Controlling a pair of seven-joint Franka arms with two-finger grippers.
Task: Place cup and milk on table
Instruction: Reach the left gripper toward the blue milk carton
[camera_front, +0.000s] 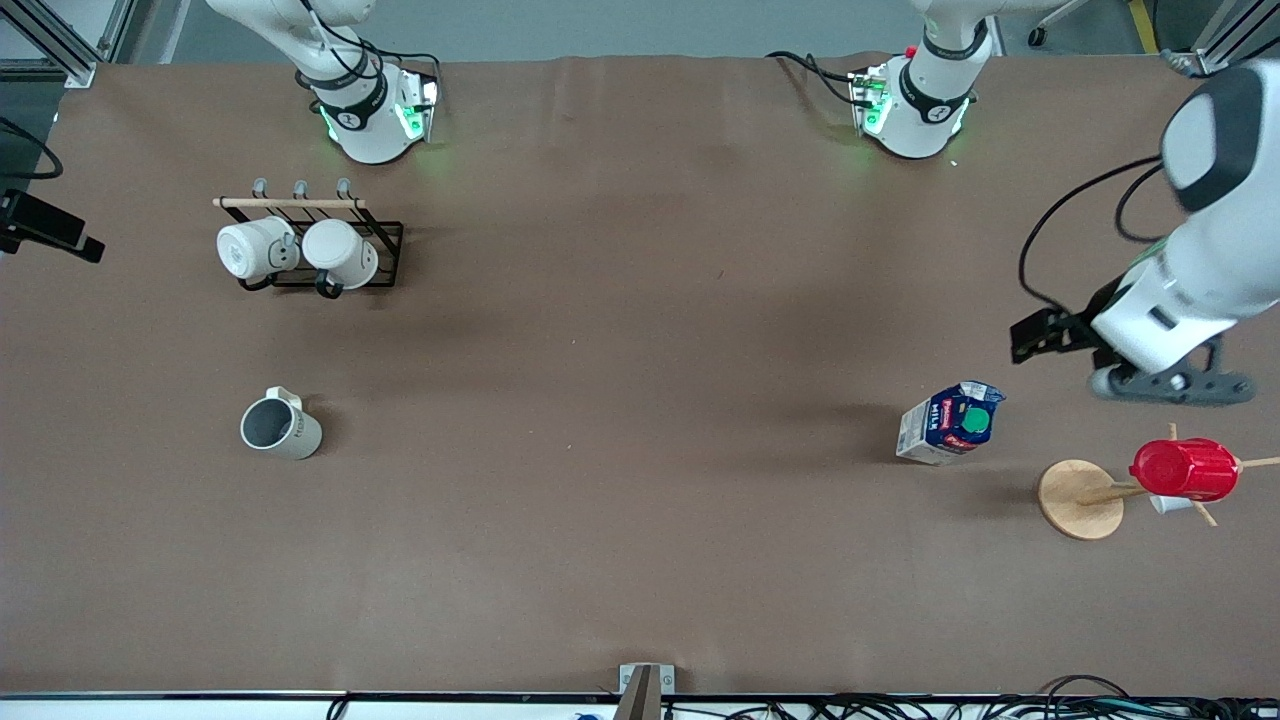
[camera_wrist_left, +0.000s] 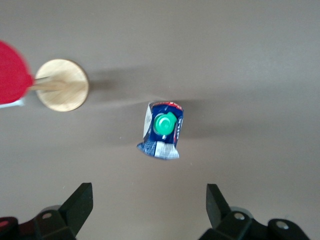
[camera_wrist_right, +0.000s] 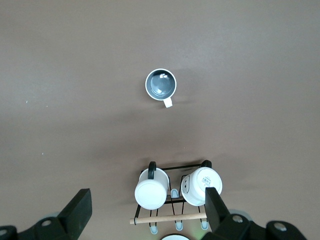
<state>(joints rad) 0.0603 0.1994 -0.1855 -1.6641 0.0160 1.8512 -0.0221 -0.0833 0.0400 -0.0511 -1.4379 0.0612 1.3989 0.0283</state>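
I should next grab the milk with my left gripper by its flat facing sides, because the milk's top (camera_front: 969, 413) slopes up around its green cap.
The cream-beige cup (camera_front: 280, 425) stands upright on the brown table (camera_front: 640, 500) toward the right arm's end; it also shows in the right wrist view (camera_wrist_right: 161, 84), dark grey inside. The blue and white milk (camera_front: 950, 422) with its green cap stands on the table toward the left arm's end, and shows in the left wrist view (camera_wrist_left: 162, 130). My left gripper (camera_front: 1172, 385) (camera_wrist_left: 148, 202) is open and empty, up in the air beside the milk. My right gripper (camera_wrist_right: 147, 210) is open and empty, high over the mug rack; the front view shows only part of it.
A black wire rack (camera_front: 385, 235) (camera_wrist_right: 172, 172) holds two white mugs (camera_front: 258, 248) (camera_front: 340, 253) farther from the front camera than the cup. A wooden stand with a round base (camera_front: 1078, 498) (camera_wrist_left: 62, 85) carries a red plastic cup (camera_front: 1185, 470) beside the milk.
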